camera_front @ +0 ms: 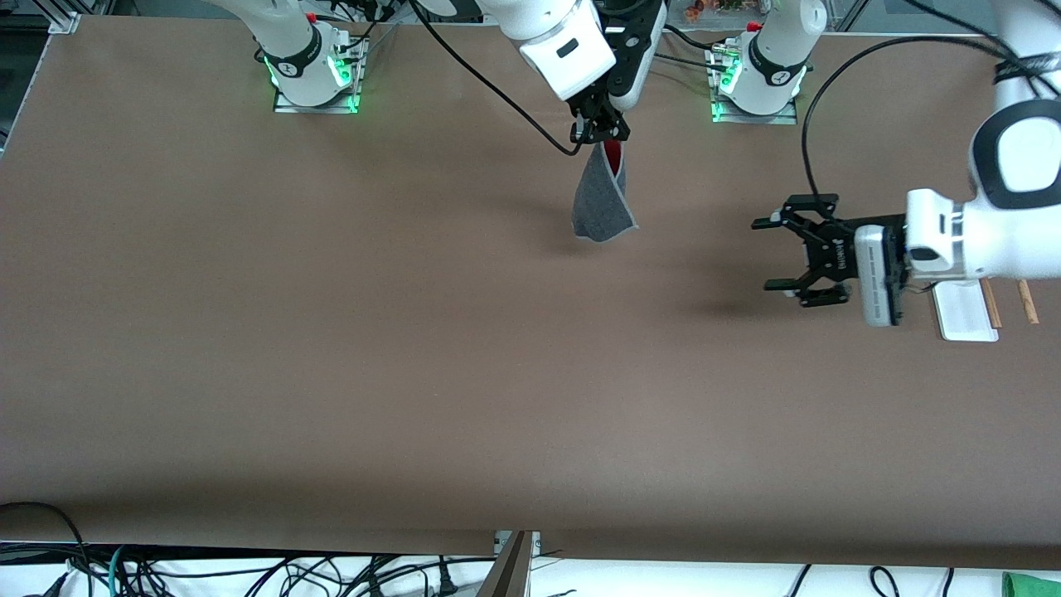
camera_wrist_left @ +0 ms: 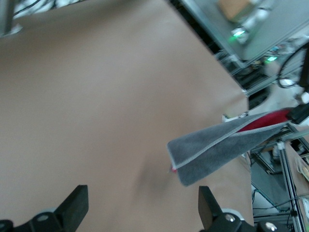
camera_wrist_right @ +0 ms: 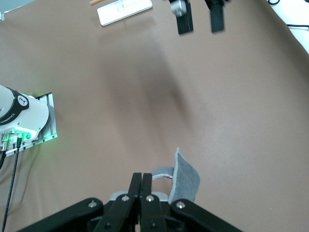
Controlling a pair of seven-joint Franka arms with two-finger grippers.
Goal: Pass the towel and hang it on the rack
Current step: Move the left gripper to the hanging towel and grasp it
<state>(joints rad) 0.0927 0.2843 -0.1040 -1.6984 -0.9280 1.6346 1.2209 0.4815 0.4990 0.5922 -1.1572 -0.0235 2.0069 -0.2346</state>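
Observation:
The towel needs to go over and hang on the rack [camera_front: 966, 311], so the left gripper should grab it next by its loose hanging end [camera_front: 603, 220].
My right gripper [camera_front: 598, 133] is shut on the top edge of the towel [camera_front: 603, 203] and holds it up over the table's middle, between the two arm bases. The towel hangs folded, grey outside with a strip of red showing at the top. In the right wrist view the shut gripper [camera_wrist_right: 142, 178] has the towel [camera_wrist_right: 186, 181] drooping beside it. My left gripper [camera_front: 775, 253] is open and empty, turned sideways toward the towel, which shows in the left wrist view [camera_wrist_left: 227, 150] ahead of that gripper [camera_wrist_left: 142, 208]. The rack [camera_front: 966, 311] stands under the left wrist.
The rack's white base and two wooden rods [camera_front: 1028, 300] lie at the left arm's end of the table; the rack also shows in the right wrist view [camera_wrist_right: 124, 10]. Both arm bases [camera_front: 311, 70] stand along the table's edge farthest from the front camera. Cables hang past the near edge.

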